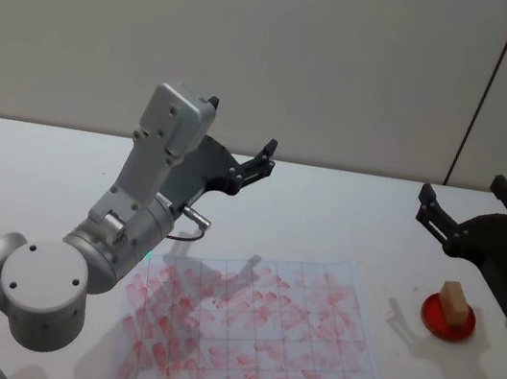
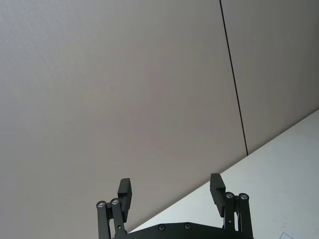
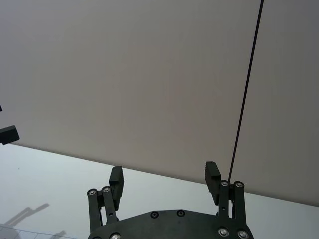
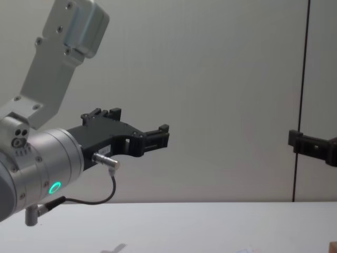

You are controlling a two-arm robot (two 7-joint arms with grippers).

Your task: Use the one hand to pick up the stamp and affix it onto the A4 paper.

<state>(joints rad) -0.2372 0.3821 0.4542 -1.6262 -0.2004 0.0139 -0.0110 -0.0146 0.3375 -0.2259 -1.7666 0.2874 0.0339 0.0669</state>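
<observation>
My right gripper grabs the stamp by its tan sides above the ink (image 4: 333, 247) next, to affix the stamp.
The stamp (image 1: 454, 302), a small tan block, stands upright on a round red ink pad (image 1: 447, 318) at the table's right. The A4 paper (image 1: 254, 334) lies in the middle of the table, ruled in a grid and covered with red marks. My right gripper (image 1: 461, 188), on the blue-lit arm, hangs open above and behind the pad, well clear of the stamp. It holds nothing, and its two fingers stand apart in the right wrist view (image 3: 164, 178). My left gripper (image 1: 239, 134), on the green-lit arm, is raised over the paper's far left side, open and empty (image 2: 170, 191).
The white table (image 1: 32, 172) runs back to a plain wall with a dark vertical seam (image 1: 484, 92). The left arm's big silver elbow (image 1: 43, 286) takes up the near left. In the chest view the left gripper (image 4: 158, 136) and right gripper (image 4: 310, 143) both hang high above the tabletop.
</observation>
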